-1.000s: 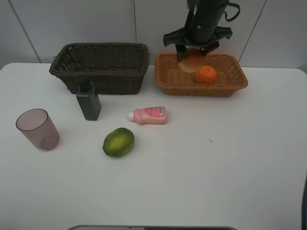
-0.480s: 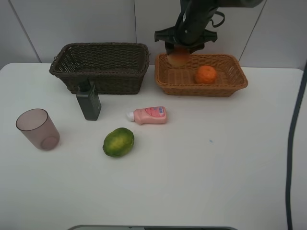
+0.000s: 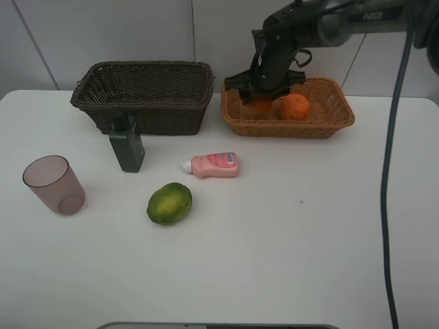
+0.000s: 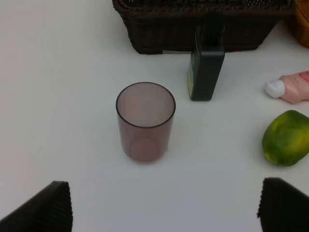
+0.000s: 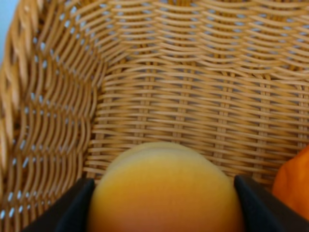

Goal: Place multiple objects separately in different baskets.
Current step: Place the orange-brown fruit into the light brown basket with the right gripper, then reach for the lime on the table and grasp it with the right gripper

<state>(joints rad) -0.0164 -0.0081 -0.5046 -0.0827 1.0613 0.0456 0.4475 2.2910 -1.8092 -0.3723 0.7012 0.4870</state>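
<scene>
The red-orange fruit is low inside the light tan basket's rim, over its woven bottom, and would lie in the basket, so my right gripper will open its fingers.
My right gripper [image 3: 259, 94] is shut on the red-orange round fruit [image 3: 258, 105], low inside the left end of the light tan basket [image 3: 341, 118]. In the right wrist view the fruit [image 5: 164, 191] fills the space between the fingers [image 5: 67, 208], just above the weave [image 5: 193, 96]. The orange [image 3: 295, 106] lies beside it in the same basket. The purple-brown cup [image 4: 145, 121] stands upright ahead of my open left gripper [image 4: 164, 208], with nothing between its fingers. The dark green bottle [image 3: 127, 145], pink bottle [image 3: 214, 164] and green fruit [image 3: 169, 203] sit on the table.
The dark brown basket [image 3: 147, 103] stands at the back left with the dark green bottle right in front of its wall. The right arm's cable [image 3: 387, 205] hangs down the right side. The white table [image 3: 309, 240] runs to a tiled wall behind.
The right gripper carried the red-orange fruit leftward and down, from above the light basket into its left end. The left arm and the objects on the table have not moved.
</scene>
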